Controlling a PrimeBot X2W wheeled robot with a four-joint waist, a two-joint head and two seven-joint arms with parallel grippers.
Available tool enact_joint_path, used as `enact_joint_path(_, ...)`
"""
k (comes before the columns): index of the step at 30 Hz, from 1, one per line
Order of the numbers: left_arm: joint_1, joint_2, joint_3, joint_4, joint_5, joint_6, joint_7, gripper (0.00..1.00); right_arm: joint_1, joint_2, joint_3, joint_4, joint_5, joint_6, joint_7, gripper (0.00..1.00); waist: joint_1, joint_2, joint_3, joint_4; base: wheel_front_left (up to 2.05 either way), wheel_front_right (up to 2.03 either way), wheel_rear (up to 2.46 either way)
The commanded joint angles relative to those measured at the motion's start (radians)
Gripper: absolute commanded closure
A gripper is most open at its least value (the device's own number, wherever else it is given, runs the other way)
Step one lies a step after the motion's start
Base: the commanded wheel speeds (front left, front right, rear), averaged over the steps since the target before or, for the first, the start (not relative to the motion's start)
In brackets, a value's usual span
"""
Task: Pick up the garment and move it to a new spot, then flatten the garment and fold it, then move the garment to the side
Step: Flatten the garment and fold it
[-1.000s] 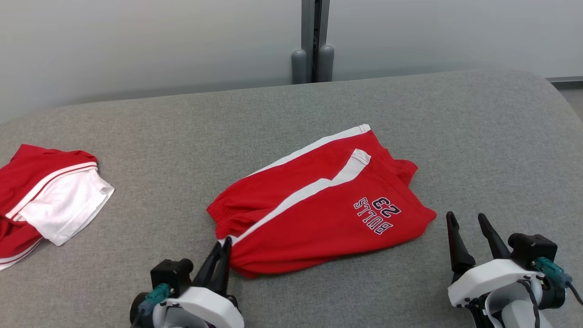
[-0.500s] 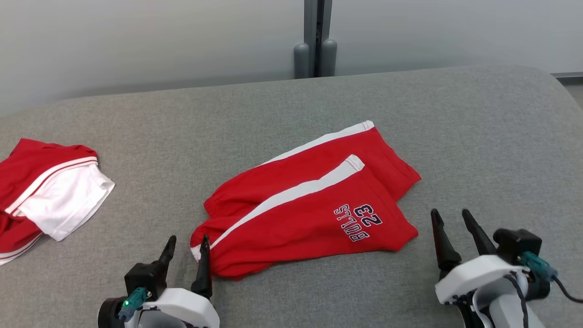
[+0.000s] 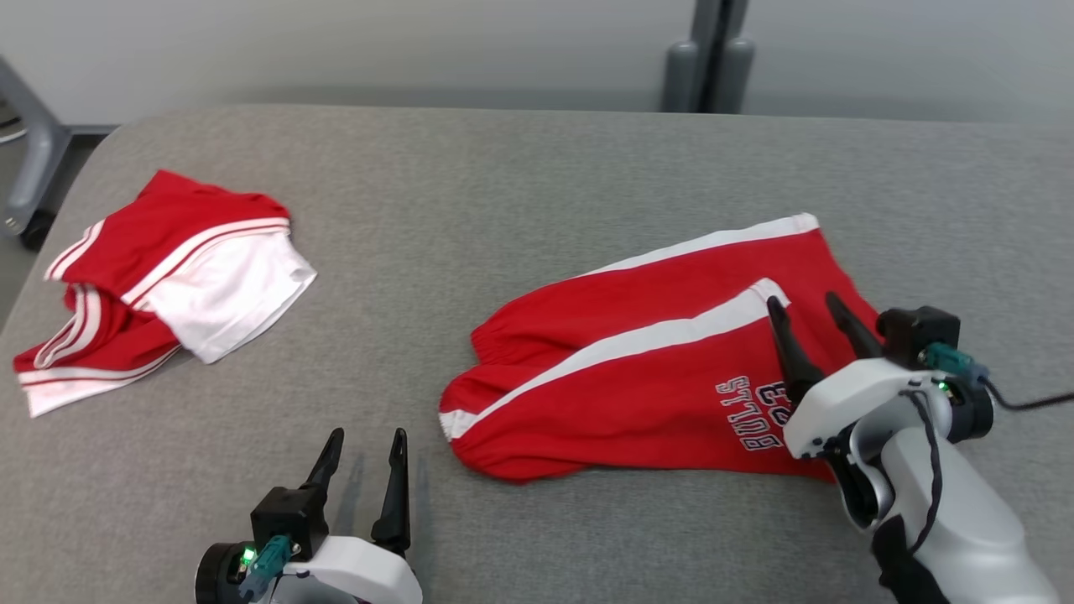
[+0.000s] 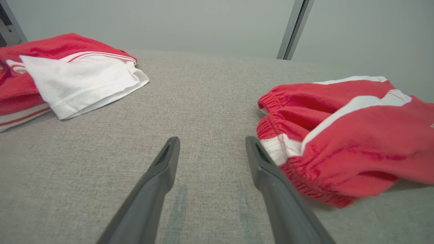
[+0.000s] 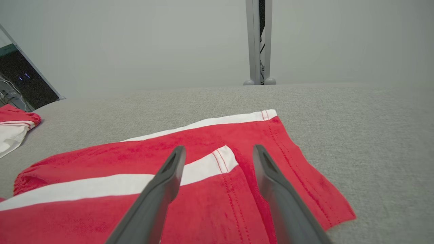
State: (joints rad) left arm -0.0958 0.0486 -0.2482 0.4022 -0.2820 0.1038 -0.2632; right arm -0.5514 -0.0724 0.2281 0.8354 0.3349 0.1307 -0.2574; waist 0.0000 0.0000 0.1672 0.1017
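The garment's gathered waistband (image 3: 465, 391) stands up while its legs lie flat. Next, the left gripper pinches the waistband edge at the white stripe's end (image 3: 454, 423).
The garment (image 3: 638, 369) is a pair of red shorts with white side stripes and "BULLS 23" print, lying folded on the grey padded surface (image 3: 503, 184), centre right. My left gripper (image 3: 367, 434) stands open just left of its waistband end, apart from the cloth. The left wrist view shows the left gripper (image 4: 212, 139) over bare surface with the garment (image 4: 356, 135) to its right. My right gripper (image 3: 801, 299) is open above the garment's right part, near the print. In the right wrist view the right gripper (image 5: 218, 147) points over the garment (image 5: 101, 162) at the stripe's end, holding nothing.
Another red and white garment (image 3: 176, 268) lies bunched near the surface's left edge, also in the left wrist view (image 4: 67, 74). A grey post (image 3: 709, 59) stands behind the far edge, and a metal frame (image 3: 25, 159) beyond the left corner.
My left gripper opened, let go of the garment's waistband corner and now stands apart to its left. The right gripper now sits over the garment's right part. The head camera has shifted.
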Motion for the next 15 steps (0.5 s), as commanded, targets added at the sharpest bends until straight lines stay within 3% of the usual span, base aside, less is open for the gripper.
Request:
enact_joint_path(1,-0.015,0.004,-0.004,-0.006,-0.002,0.001,-0.002,0.00,-0.038,-0.015,-0.001,0.045,0.012,0.000,0.012,0.00,0.0000,0.0000,0.024,0.049,0.00,0.00,0.00)
enact_joint_path(12,-0.025,0.004,-0.022,-0.022,-0.015,0.008,-0.002,0.00,-0.172,-0.056,0.010,0.262,0.023,0.000,0.043,0.00,0.0000,0.0000,0.053,0.109,0.00,0.00,0.00)
enact_joint_path(14,-0.025,0.004,-0.021,-0.026,-0.016,0.008,-0.002,0.00,-0.188,-0.057,0.014,0.301,0.023,0.000,0.036,0.26,0.0000,0.0000,0.058,0.110,0.00,0.00,0.00)
enact_joint_path(15,-0.025,0.004,-0.021,-0.027,-0.017,0.008,-0.002,0.00,-0.191,-0.054,0.016,0.309,0.024,0.000,0.033,0.50,0.0000,0.0000,0.059,0.109,0.00,0.00,0.00)
